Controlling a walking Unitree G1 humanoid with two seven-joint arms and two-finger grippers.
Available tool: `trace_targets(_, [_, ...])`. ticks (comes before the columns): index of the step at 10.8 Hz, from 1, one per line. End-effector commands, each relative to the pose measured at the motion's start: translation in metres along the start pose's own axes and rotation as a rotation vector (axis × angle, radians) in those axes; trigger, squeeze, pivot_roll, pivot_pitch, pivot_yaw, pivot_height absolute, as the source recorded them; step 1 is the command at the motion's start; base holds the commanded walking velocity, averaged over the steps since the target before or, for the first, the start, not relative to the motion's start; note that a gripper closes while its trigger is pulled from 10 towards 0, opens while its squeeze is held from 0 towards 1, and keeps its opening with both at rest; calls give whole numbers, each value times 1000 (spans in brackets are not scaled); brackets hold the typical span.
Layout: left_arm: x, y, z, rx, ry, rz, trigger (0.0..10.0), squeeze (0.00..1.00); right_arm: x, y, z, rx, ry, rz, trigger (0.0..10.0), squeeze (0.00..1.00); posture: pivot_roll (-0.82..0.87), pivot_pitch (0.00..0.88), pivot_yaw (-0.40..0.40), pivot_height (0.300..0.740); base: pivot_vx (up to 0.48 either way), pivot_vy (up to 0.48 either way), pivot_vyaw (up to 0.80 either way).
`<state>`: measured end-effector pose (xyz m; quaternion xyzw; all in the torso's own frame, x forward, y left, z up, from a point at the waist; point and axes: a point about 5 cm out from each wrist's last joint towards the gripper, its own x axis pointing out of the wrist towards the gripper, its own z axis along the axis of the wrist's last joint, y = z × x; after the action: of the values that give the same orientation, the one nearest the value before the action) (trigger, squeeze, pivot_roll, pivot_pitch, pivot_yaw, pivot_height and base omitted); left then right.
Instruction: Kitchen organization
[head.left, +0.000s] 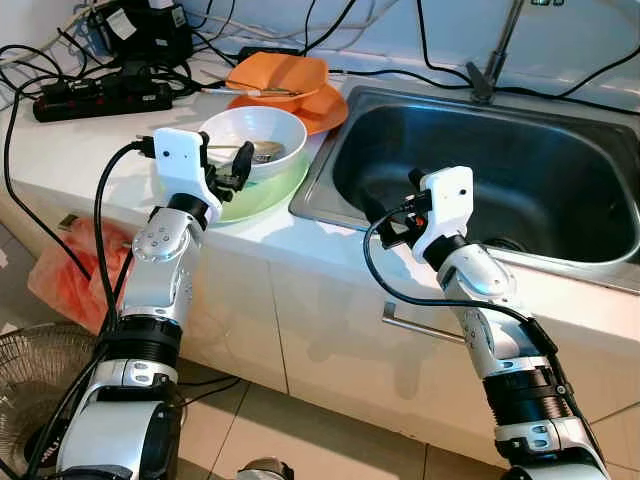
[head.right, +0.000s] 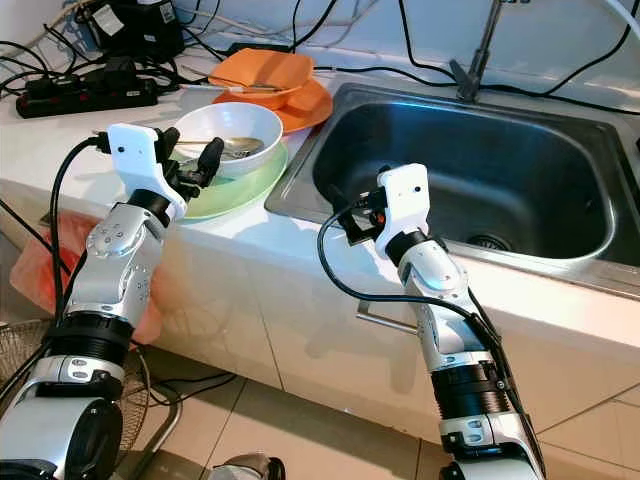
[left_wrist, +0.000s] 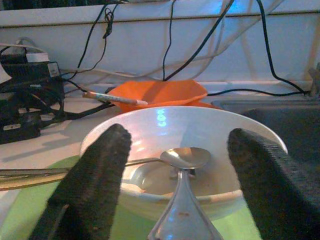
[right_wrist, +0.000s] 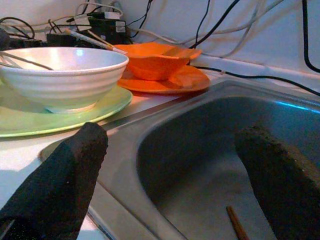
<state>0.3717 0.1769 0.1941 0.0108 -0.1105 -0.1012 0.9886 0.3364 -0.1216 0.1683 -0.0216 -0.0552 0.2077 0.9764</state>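
Observation:
The white bowl's side closes around the head of the metal utensil, so the robot's left gripper should next take the utensil by its handle jutting over the white bowl's rim (left_wrist: 184, 212).
A white bowl (head.left: 262, 128) stands on a green plate (head.left: 268, 196) on the white counter, left of the steel sink (head.left: 560, 190). Metal spoons (left_wrist: 184, 157) lie in the bowl. My left gripper (head.left: 234, 170) hovers at the bowl's near rim, open, its fingers (left_wrist: 102, 165) spread on either side of a spoon handle. My right gripper (head.left: 396, 226) is open at the sink's front left corner, pointing over the sink and holding nothing. A thin brown stick (right_wrist: 237, 223) lies on the sink floor.
Behind the white bowl an orange bowl (head.left: 280, 74) with chopsticks sits on an orange plate (head.left: 326, 108). A black power strip (head.left: 100, 98) and cables crowd the back left. The faucet (head.left: 496, 58) rises behind the sink. A fan (head.left: 30, 372) is on the floor, and an orange bag (head.left: 66, 272) hangs from a cabinet handle.

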Motion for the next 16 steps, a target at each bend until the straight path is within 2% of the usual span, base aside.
trace_targets(1, [1, 0, 0, -5, -3, -7, 0, 0, 1, -1, 4, -1, -16, -9, 10000, 788, 218, 59, 41, 740, 0, 0, 0])
trace_targets(14, [3, 2, 2, -12, -12, -11, 0, 0, 1, -3, 5, 5, -26, -28, 10000, 788, 219, 60, 44, 740, 0, 0, 0])
trace_targets(16, [8, 0, 11, -44, -26, -13, 0, 0, 2, -4, 5, 3, -29, -33, 10000, 784, 221, 60, 43, 740, 0, 0, 0])
